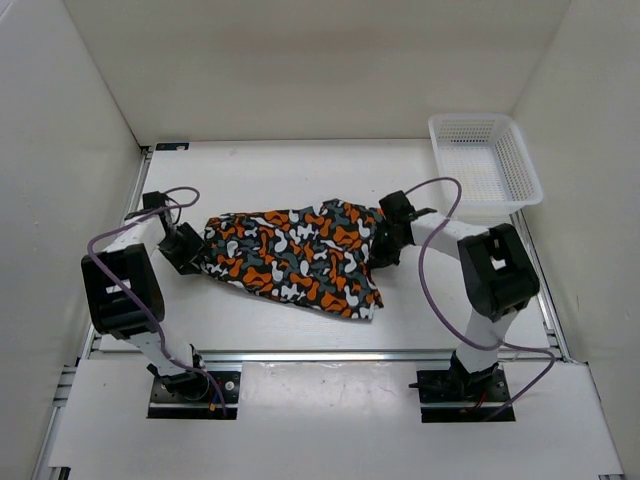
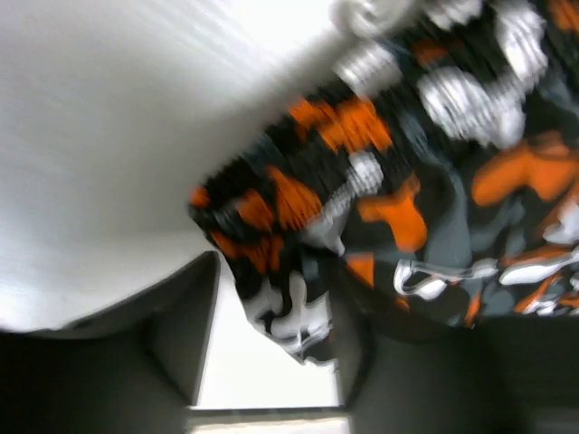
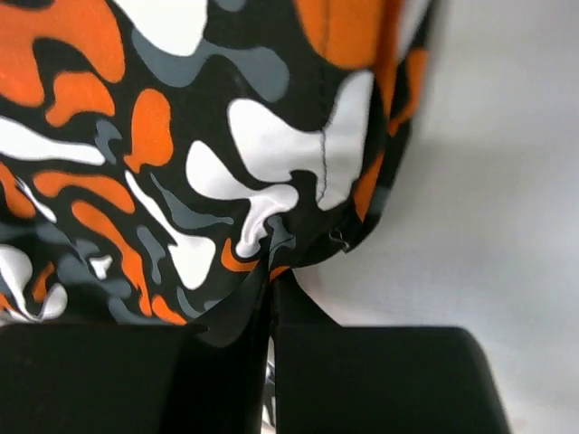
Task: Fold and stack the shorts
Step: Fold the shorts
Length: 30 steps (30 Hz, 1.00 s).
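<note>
My left gripper grabs the gathered waistband corner (image 1: 207, 265) next and carries that corner over the shorts' legs to fold the shorts (image 1: 295, 255).
The shorts (image 1: 295, 255), patterned in orange, black, grey and white, lie spread across the middle of the table between my two grippers. My left gripper (image 1: 190, 252) is at their left end. In the left wrist view its fingers (image 2: 185, 325) stand apart, with a corner of the shorts (image 2: 407, 181) hanging between them against the right finger; that view is blurred. My right gripper (image 1: 383, 243) is at their right end. In the right wrist view it (image 3: 271, 280) is shut on an edge of the shorts (image 3: 181, 136), the fabric pinched between the fingers.
A white plastic mesh basket (image 1: 485, 165) stands at the back right corner of the table. White walls close in the left, back and right sides. A metal rail (image 1: 320, 355) runs along the front edge by the arm bases.
</note>
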Available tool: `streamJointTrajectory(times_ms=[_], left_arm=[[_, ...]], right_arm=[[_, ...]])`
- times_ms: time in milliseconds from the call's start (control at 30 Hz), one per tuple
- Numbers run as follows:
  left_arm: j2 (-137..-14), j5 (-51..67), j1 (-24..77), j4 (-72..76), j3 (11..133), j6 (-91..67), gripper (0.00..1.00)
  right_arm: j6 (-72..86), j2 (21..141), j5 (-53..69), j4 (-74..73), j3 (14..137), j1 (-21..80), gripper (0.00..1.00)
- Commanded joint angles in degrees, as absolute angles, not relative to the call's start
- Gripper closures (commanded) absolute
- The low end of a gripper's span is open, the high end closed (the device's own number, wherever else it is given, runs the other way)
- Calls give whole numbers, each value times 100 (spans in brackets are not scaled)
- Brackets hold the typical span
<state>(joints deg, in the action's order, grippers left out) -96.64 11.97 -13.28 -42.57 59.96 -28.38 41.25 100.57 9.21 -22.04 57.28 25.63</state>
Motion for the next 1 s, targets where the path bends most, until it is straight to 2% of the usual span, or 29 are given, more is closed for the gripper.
streamJointTrajectory(times_ms=[0, 33, 67, 100, 133, 167, 233, 333, 600, 700, 833, 867, 967], left_arm=[[-9132, 1195, -1345, -4219, 5915, -2909, 35], [-9062, 1195, -1345, -4219, 5854, -2909, 26], [-9062, 1195, -1345, -4271, 5854, -2909, 15], [-9009, 1134, -1345, -4271, 5784, -2909, 1], [-9009, 1134, -1345, -4271, 5783, -2909, 1], [-9009, 1082, -1345, -4271, 5731, -2909, 1], [-9009, 1081, -1345, -4271, 5660, -2909, 1], [-9009, 967, -1345, -4271, 5555, -3145, 1], [-9544, 467, -1345, -3955, 5809, -3717, 20], [-9817, 256, -1345, -3806, 6073, -3797, 30], [-10133, 123, -1345, -3806, 6302, -3858, 49], [-10195, 71, -1345, -3806, 6389, -3858, 62], [-10108, -140, -1345, -3806, 6451, -3745, 89]], right_arm=[[3508, 10598, 439, -2495, 6745, 2470, 100], [3507, 10774, 274, -2635, 6941, 2470, 99], [3420, 10775, 220, -2759, 7109, 2470, 83], [3419, 10775, 168, -2916, 7223, 2470, 67], [3349, 10775, 167, -2918, 7373, 2418, 44], [3296, 10662, 97, -3014, 7426, 2417, 11], [3244, 10425, -70, -3242, 7540, 2417, 0], [3173, 10021, -141, -3428, 7620, 2417, 0], [3006, 9002, -264, -3788, 7620, 2417, 0], [3006, 8694, -203, -3919, 7567, 2417, 0], [2953, 8341, -202, -4034, 7383, 2355, 0], [2953, 8219, -202, -4034, 7383, 2303, 0], [2900, 8078, -149, -4139, 7233, 2241, 0]])
